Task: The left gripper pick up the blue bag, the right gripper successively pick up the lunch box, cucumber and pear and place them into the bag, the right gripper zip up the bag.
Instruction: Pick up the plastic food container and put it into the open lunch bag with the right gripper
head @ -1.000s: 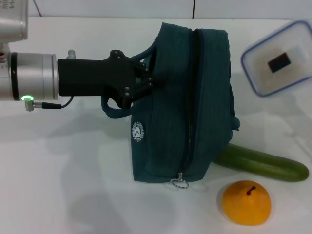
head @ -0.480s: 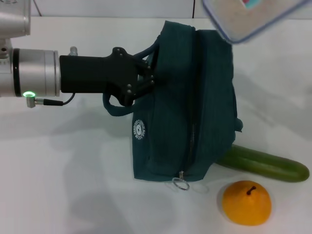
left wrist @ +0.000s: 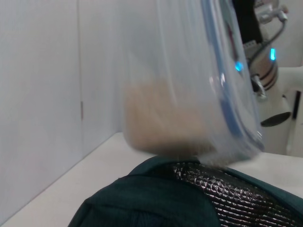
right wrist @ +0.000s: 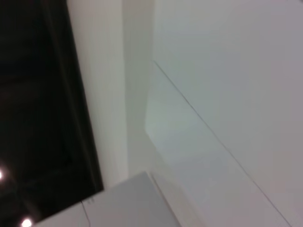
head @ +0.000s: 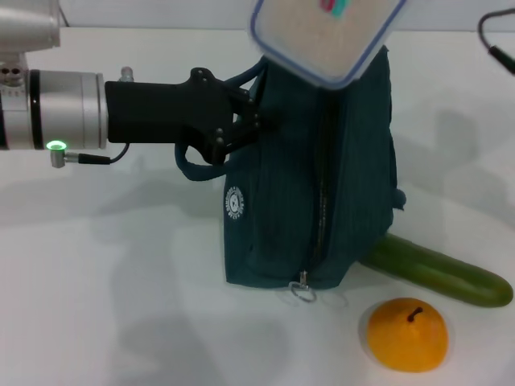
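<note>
I need to lower the lunch box in before I release it with my right gripper. The lunch box (head: 322, 32) is hanging tilted above the blue bag's top (head: 354, 88).
The blue bag (head: 322, 177) stands on end on the white table, and my left gripper (head: 245, 129) is shut on its near handle from the left. The lunch box (head: 322, 32), translucent with a blue-edged lid, hangs tilted in the air just above the bag's top. My right gripper carries it from outside the head view. In the left wrist view the lunch box (left wrist: 170, 94) hovers right over the bag's silver lining (left wrist: 222, 198). The cucumber (head: 438, 272) lies behind the bag's lower right corner. The pear (head: 407, 334) sits in front of it.
The bag's metal zip pull (head: 303, 291) hangs from the zip at its near end. A black cable (head: 495, 36) of the right arm loops in at the top right. The right wrist view shows only walls and a dark ceiling with lights.
The lunch box has travelled from the far right up and leftward until it is over the bag's top. My left gripper and the bag have shifted slightly to the right.
</note>
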You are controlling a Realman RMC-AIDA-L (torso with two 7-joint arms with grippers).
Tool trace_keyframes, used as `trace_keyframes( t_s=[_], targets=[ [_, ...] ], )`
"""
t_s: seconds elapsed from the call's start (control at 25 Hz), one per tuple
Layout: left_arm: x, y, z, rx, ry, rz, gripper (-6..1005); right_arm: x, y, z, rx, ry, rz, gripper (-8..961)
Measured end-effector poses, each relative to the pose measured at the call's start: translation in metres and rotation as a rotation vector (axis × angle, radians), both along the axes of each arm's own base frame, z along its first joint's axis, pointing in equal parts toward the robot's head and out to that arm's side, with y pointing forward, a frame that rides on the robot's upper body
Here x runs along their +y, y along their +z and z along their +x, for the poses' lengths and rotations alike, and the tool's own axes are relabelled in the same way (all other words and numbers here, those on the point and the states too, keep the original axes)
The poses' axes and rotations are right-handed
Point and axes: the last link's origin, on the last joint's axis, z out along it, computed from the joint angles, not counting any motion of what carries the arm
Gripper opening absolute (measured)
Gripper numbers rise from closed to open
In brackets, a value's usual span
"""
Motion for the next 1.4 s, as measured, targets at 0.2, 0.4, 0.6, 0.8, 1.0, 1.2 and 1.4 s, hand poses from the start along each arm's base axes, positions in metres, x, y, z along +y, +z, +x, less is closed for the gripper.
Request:
trace_keyframes(
  t_s=[0.2,0.4,0.6,0.8,1.0,1.2,1.4],
  targets=[
    [0.001,-0.001,0.000,0.002,0.000,0.005,42,-0.004,-0.014,0.014,-0.077,-0.044,-0.025,124],
    [0.002,0.000,0.000,0.004,0.004,0.009,42,-0.013,-0.016,0.035,-0.100,-0.088,-0.033,142],
    [0.003,-0.001,0.001,0.010,-0.001,0.012,42,-0.016,-0.016,0.053,-0.157,-0.129,-0.040,160],
    [0.003,-0.001,0.002,0.010,-0.006,0.012,42,-0.017,-0.026,0.060,-0.253,-0.133,-0.069,177],
    [0.004,-0.002,0.003,0.010,-0.009,0.011,42,-0.019,-0.034,0.063,-0.315,-0.124,-0.084,195],
    [0.004,-0.002,0.003,0.010,-0.011,0.011,42,-0.019,-0.039,0.066,-0.388,-0.108,-0.095,212],
    [0.004,-0.002,0.003,0.010,-0.011,0.009,42,-0.023,-0.039,0.059,-0.404,-0.048,-0.089,229]
  ],
)
